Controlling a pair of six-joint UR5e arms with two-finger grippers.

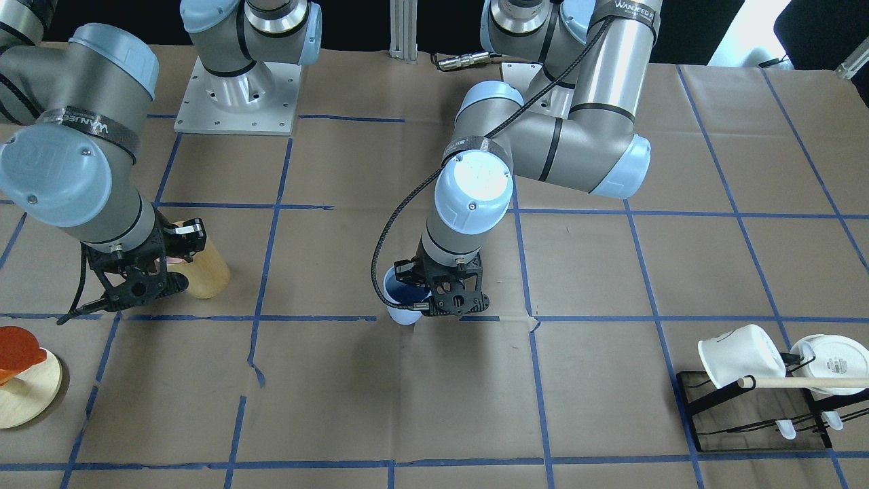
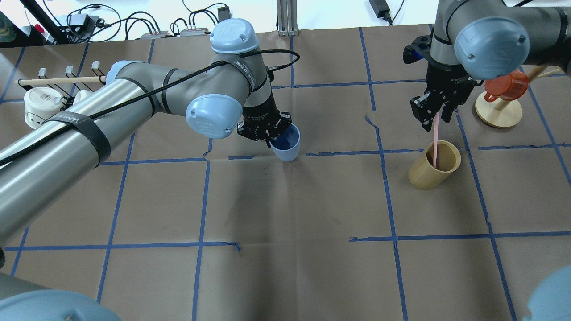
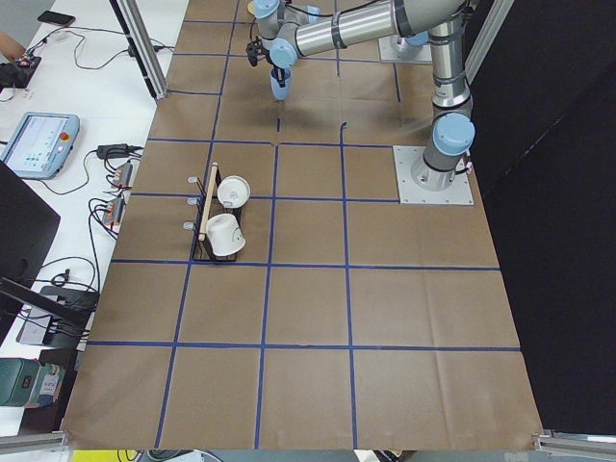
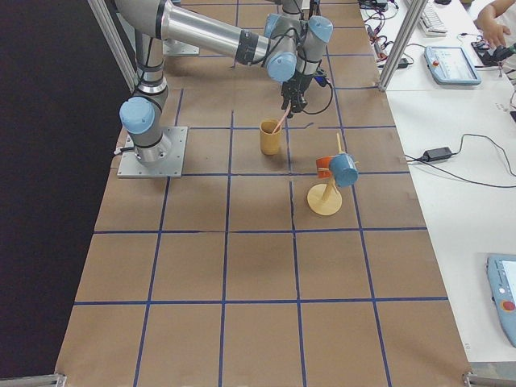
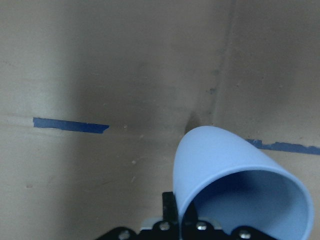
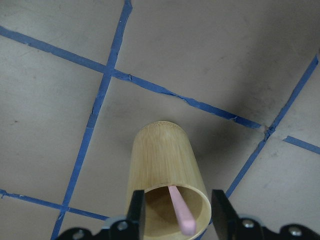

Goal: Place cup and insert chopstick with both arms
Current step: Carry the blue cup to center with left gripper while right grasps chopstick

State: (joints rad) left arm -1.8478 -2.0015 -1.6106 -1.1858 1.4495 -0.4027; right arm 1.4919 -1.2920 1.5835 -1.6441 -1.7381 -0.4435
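Observation:
My right gripper is about to grab the pale-pink chopstick by its exposed top [image 6: 187, 222], so that it can put the chopstick into the cup.
My left gripper [image 2: 273, 141] is shut on the rim of the light-blue cup [image 2: 287, 149], one finger inside it, near the table's middle. The cup hangs slightly tilted, low over the brown paper; I cannot tell whether it touches. It also shows in the front view [image 1: 397, 293] and the left wrist view [image 5: 220, 160]. My right gripper [image 2: 435, 121] is open above the tan wooden holder [image 2: 428, 174]. A pale-pink chopstick [image 2: 436, 142] stands in the holder, its top between the spread fingers [image 6: 136, 210]. The right wrist view shows the chopstick [image 6: 179, 210] free of both pads.
A black rack [image 1: 747, 407] with a wooden dowel and white mugs [image 1: 743, 356] stands on my left side. A round wooden stand [image 2: 499, 113] with an orange cup [image 2: 506, 87] is just beyond the right gripper. Blue tape lines grid the paper-covered table.

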